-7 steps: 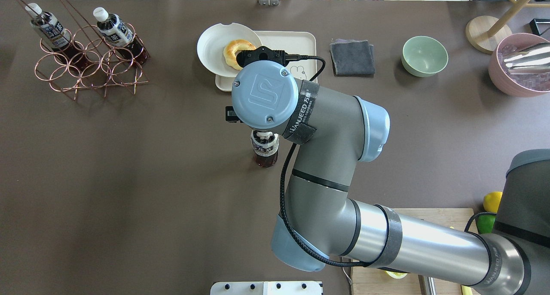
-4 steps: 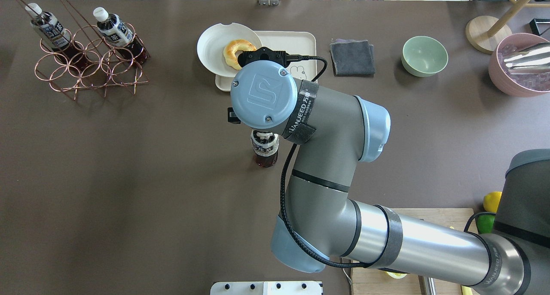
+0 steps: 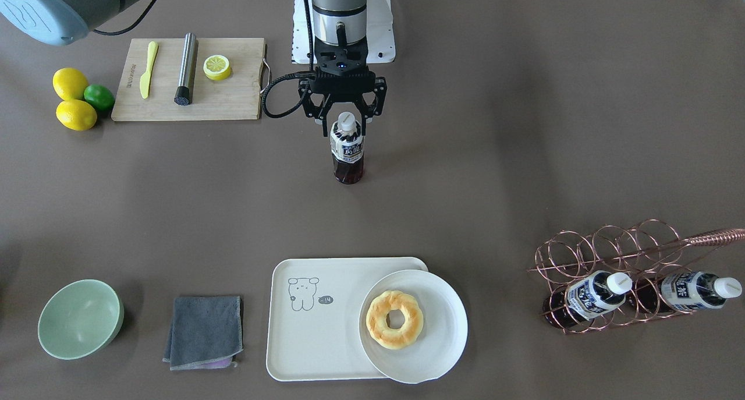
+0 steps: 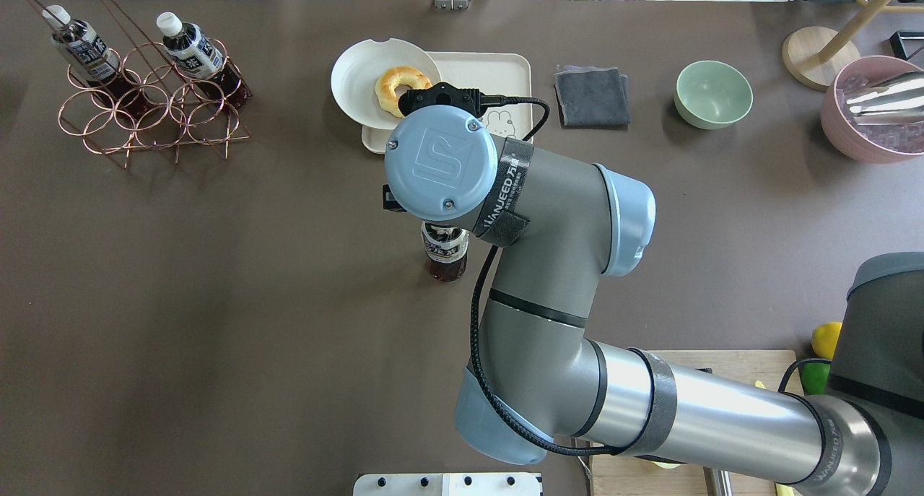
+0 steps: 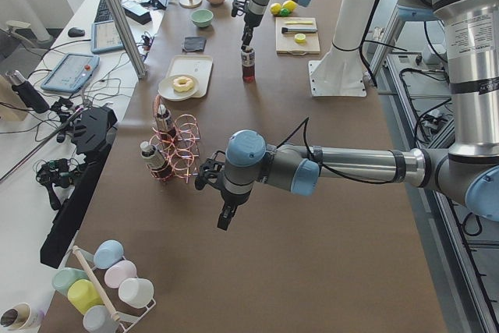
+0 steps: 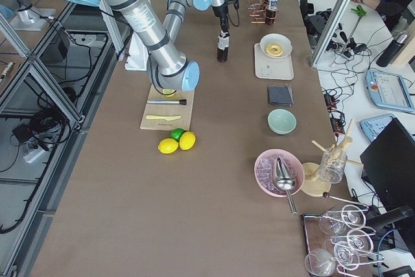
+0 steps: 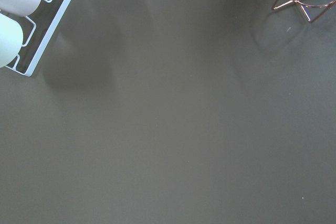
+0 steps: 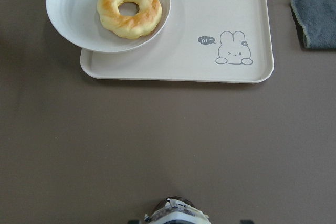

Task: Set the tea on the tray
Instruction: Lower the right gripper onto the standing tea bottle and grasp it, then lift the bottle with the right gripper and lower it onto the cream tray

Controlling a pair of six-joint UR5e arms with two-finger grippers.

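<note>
My right gripper grabs the tea bottle by its neck (image 3: 347, 130) next, to set it on the cream tray (image 3: 314, 342).
The tea (image 3: 347, 152), a small clear bottle of dark brown liquid with a white cap, stands upright on the brown table at mid-table. It also shows in the overhead view (image 4: 445, 254). My right gripper (image 3: 347, 129) hangs straight over it, closing, with one finger on each side of the bottle's neck. The cream tray (image 3: 314, 342) lies farther out across the table, with a line-drawn animal on it; in the right wrist view the tray (image 8: 210, 14) lies ahead of the bottle. My left gripper (image 5: 224, 222) hovers over bare table near the rack; I cannot tell its state.
A round white plate (image 3: 436, 342) with a doughnut (image 3: 396, 318) overlaps one end of the tray. A copper wire rack (image 3: 611, 254) holds two alike bottles. A grey cloth (image 3: 204, 330) and green bowl (image 3: 78, 318) lie beside the tray. A cutting board (image 3: 233, 103) is near the robot.
My right wrist has shifted very slightly away from the tray in the overhead view. The bottle has not moved.
</note>
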